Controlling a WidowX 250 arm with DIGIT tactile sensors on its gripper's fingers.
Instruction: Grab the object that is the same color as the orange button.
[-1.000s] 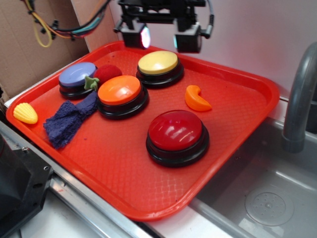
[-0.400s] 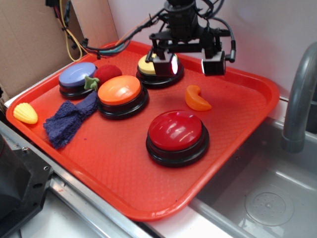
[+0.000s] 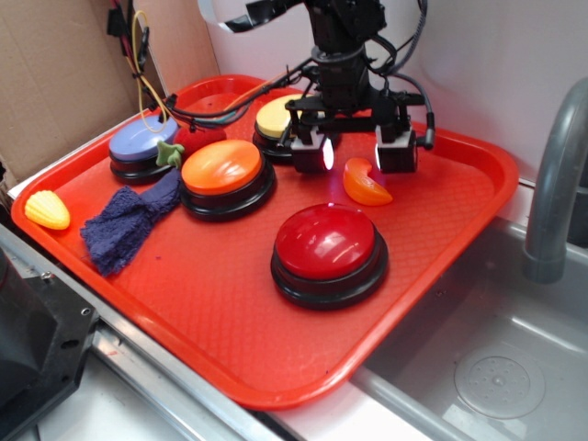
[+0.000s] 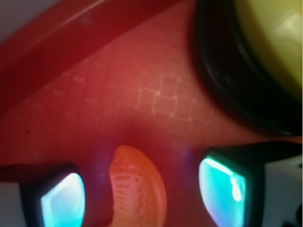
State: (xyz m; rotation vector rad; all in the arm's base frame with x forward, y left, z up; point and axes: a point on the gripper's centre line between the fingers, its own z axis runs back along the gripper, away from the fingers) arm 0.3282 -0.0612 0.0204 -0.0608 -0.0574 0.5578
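Note:
My gripper's fingers are low on either side of the orange crescent, above the red tray [image 3: 230, 303], so my gripper should close on the crescent now.
The small orange crescent object [image 3: 366, 183] lies on the red tray [image 3: 230, 303], right of the orange button [image 3: 221, 169] and behind the red button [image 3: 326, 243]. My gripper [image 3: 352, 153] hangs open just above it, one finger on each side. In the wrist view the object [image 4: 139, 187] lies between the two glowing pads [image 4: 62, 201], with gaps on both sides and nothing gripped. The gripper [image 4: 142, 194] straddles it. The yellow button [image 4: 265, 52] fills the upper right of that view.
A yellow button [image 3: 280, 118] and a blue button [image 3: 142, 142] stand at the tray's back, with a red ball [image 3: 197, 138], a blue cloth [image 3: 129, 220] and a small yellow toy [image 3: 46, 209] at the left. A sink [image 3: 487, 358] and grey faucet [image 3: 556, 184] lie right.
The gripper has come down and forward from above the tray's back edge to sit low over the orange object. Its jaws stay open. Nothing on the tray has moved.

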